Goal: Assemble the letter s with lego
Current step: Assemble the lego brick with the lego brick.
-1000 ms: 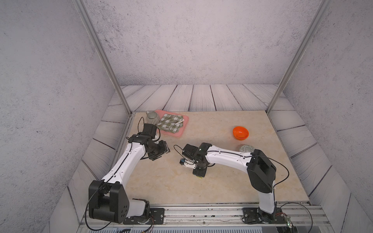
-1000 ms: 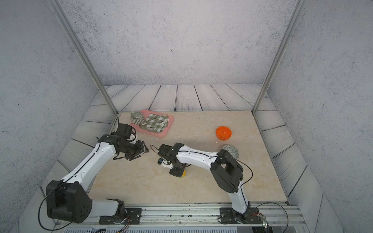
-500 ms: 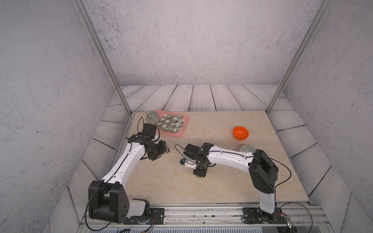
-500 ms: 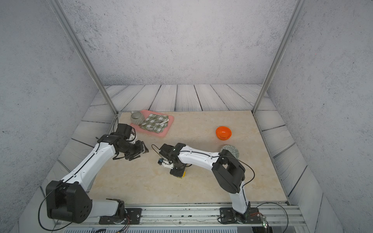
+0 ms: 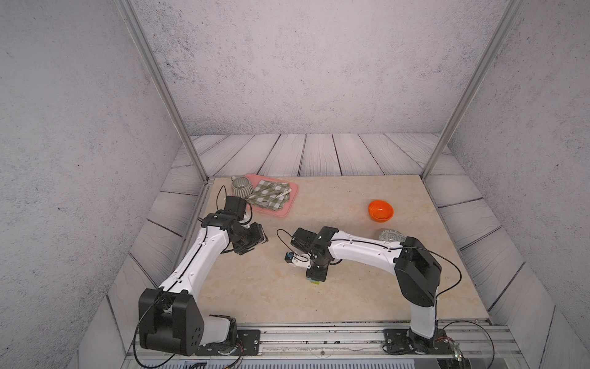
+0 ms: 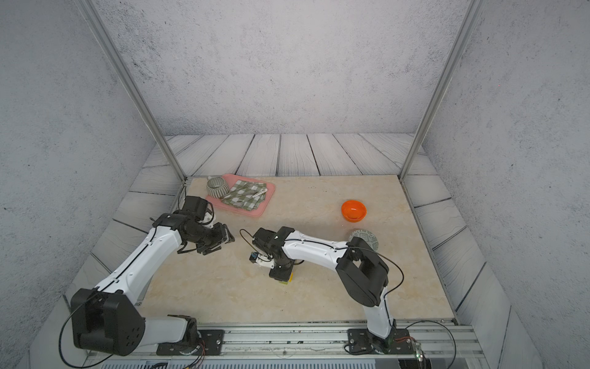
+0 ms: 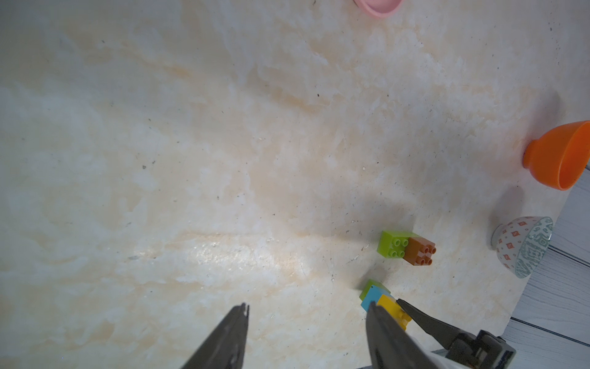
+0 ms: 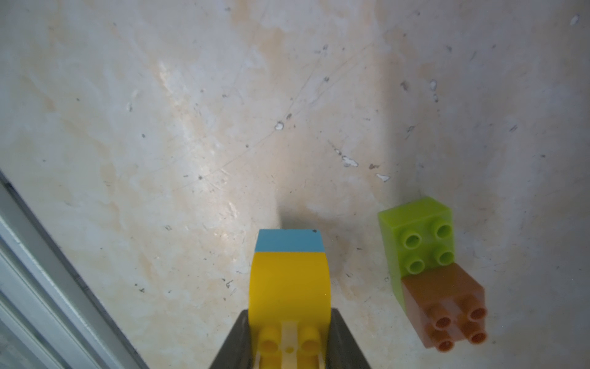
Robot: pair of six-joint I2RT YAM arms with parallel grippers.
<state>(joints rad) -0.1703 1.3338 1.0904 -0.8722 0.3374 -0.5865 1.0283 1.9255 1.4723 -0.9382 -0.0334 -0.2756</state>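
Note:
The yellow brick sits squarely on the blue brick with the edges lined up and would stay stacked, so my right gripper needs to release it now.
My right gripper is shut on a yellow brick that sits on a blue brick. The left wrist view shows a lime-green square under the blue brick. This small stack is at the tabletop; I cannot tell whether it touches. Beside it lies a longer lime-green brick with a brown square joined on one end. In both top views the right gripper points down mid-table. My left gripper hovers to the left, open and empty.
An orange bowl and a patterned bowl stand to the right. At the back left a pink tray carries a checked cloth, with a striped cup beside it. The table's metal rail runs near the stack.
The right arm has shifted very slightly toward the near edge with the stack still in its grip. The left arm has stayed put.

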